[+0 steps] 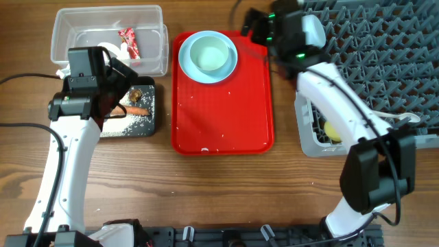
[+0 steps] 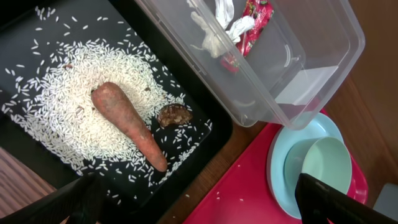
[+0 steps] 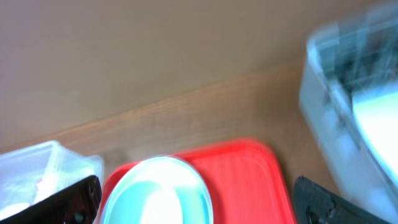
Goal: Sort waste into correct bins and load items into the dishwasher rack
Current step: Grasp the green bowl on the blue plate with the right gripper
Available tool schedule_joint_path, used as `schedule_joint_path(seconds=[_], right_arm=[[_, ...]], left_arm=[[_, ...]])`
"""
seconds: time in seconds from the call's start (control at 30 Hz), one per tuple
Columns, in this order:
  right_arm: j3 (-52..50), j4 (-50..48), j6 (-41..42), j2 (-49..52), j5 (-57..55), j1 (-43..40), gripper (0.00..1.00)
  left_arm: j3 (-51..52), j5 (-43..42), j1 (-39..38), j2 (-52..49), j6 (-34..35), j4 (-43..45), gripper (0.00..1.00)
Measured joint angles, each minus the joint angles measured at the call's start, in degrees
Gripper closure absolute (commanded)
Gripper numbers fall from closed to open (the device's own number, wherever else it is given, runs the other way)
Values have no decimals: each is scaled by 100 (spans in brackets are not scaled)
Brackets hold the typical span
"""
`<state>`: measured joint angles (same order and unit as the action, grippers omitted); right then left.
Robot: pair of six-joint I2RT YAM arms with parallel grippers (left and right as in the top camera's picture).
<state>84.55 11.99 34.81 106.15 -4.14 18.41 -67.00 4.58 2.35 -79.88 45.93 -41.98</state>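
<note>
My right gripper is to grab the pale green bowl's rim nearest the grey rack next. That leaves the body of the bowl free, so the bowl can be loaded tilted into the rack [image 1: 384, 55].
The clear tub [image 1: 110, 20] holds a red wrapper [image 1: 129, 41] and white tissue [image 1: 112, 49]. The black tub [image 1: 152, 122] holds rice [image 1: 140, 120], a carrot [image 1: 137, 109] and a brown scrap [image 1: 137, 94]. My left gripper [image 1: 116, 86] hangs open and empty above it; the left wrist view shows the carrot [image 2: 127, 124], scrap [image 2: 174, 115] and rice [image 2: 62, 93] below the gripper [image 2: 205, 205]. A pale green bowl [image 1: 209, 53] sits on a plate [image 1: 185, 65]. My right gripper [image 1: 255, 27] is open and empty beside them, by the grey rack [image 1: 384, 55]. A yellow cup [image 1: 333, 130] sits in the rack. The spoon is in the rack.
The plate stands at the far end of a flat red tray [image 1: 223, 110] with a few rice grains on it. The right wrist view is blurred: plate and bowl [image 3: 158, 193], tray [image 3: 249, 168], rack edge [image 3: 348, 106]. Bare wooden table lies in front.
</note>
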Motion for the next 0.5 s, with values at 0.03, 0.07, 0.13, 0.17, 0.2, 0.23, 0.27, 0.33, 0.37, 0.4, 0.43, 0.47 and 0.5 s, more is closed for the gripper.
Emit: schedule_joint_path(seconds=[0.03, 0.07, 0.13, 0.17, 0.2, 0.23, 0.27, 0.33, 0.37, 0.4, 0.43, 0.47, 0.5], right_arm=[[-2, 254, 402, 4, 321, -162, 0], [-9, 299, 612, 37, 518, -225, 0], [-9, 140, 719, 122, 914, -229, 1], [-9, 81, 719, 205, 1204, -153, 1], [-9, 83, 719, 280, 1344, -76, 4], [-9, 85, 719, 382, 1473, 7, 8], [-9, 85, 730, 492, 1578, 87, 12], [-2, 101, 697, 791, 1788, 260, 17], [24, 170, 688, 914, 1849, 319, 24], [68, 225, 671, 1091, 1912, 393, 29], [122, 262, 673, 1211, 1910, 448, 33], [186, 254, 643, 1316, 1891, 492, 38], [216, 229, 671, 1377, 1827, 531, 43]], left_arm=[[0, 0, 0, 0, 0, 4, 0], [0, 2, 0, 0, 0, 2, 0], [0, 0, 0, 0, 0, 2, 0], [0, 2, 0, 0, 0, 2, 0], [0, 0, 0, 0, 0, 2, 0], [0, 0, 0, 0, 0, 2, 0], [0, 0, 0, 0, 0, 2, 0], [0, 0, 0, 0, 0, 2, 0], [0, 2, 0, 0, 0, 2, 0], [0, 0, 0, 0, 0, 2, 0], [0, 0, 0, 0, 0, 0, 0], [0, 0, 0, 0, 0, 2, 0], [0, 0, 0, 0, 0, 4, 0]])
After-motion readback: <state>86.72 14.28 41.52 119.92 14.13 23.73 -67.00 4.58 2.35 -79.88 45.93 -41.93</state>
